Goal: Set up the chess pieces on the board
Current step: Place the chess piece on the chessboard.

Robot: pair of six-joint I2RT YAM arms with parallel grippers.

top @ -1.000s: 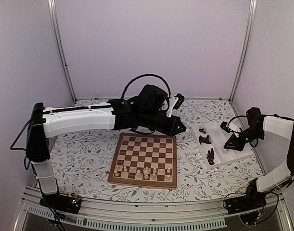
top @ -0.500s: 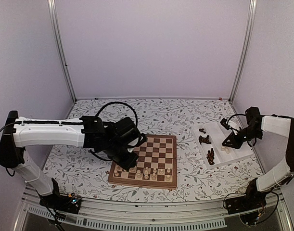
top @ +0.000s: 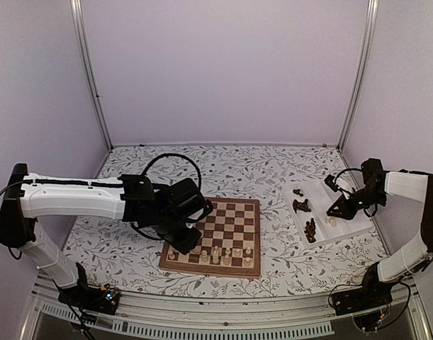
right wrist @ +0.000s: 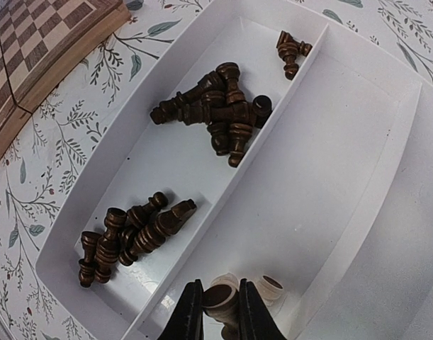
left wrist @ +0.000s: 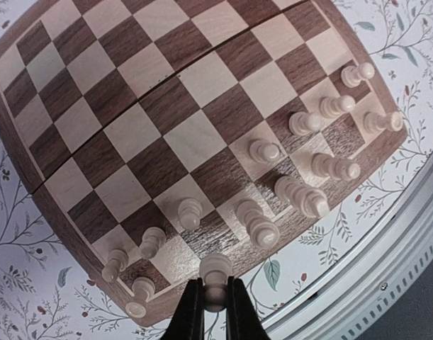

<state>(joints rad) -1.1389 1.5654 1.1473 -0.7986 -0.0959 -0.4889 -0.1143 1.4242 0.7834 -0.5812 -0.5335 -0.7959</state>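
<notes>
The robot's left gripper has to keep hold of the piece and move it about 4 cm to the right and about 4 cm down to the empty square between pale men first, because if I opened now, the piece near the border would drop.
The board (top: 227, 216) lies mid-table, with several pale chess pieces (top: 216, 251) standing on its two near rows. My left gripper (top: 182, 244) hangs over the board's near-left corner, shut on a pale pawn-like piece (left wrist: 215, 278). That piece sits just above the border next to the standing pale men (left wrist: 301, 195). My right gripper (right wrist: 221, 301) is low inside the white tray (right wrist: 358, 142), shut on a pale piece with a brown felt base (right wrist: 220, 296). Another pale piece (right wrist: 271, 287) lies beside it.
Dark brown pieces (right wrist: 216, 113) lie heaped in the tray's left compartment, in three clusters (right wrist: 131, 237). The tray (top: 322, 195) sits right of the board on the floral cloth. A metal rail (left wrist: 386, 283) runs along the table's near edge, close to the left gripper.
My left arm swung from behind the board's far edge round to its near-left corner, and sank well down, carrying the pale piece. The right gripper shifted only a little over the tray.
</notes>
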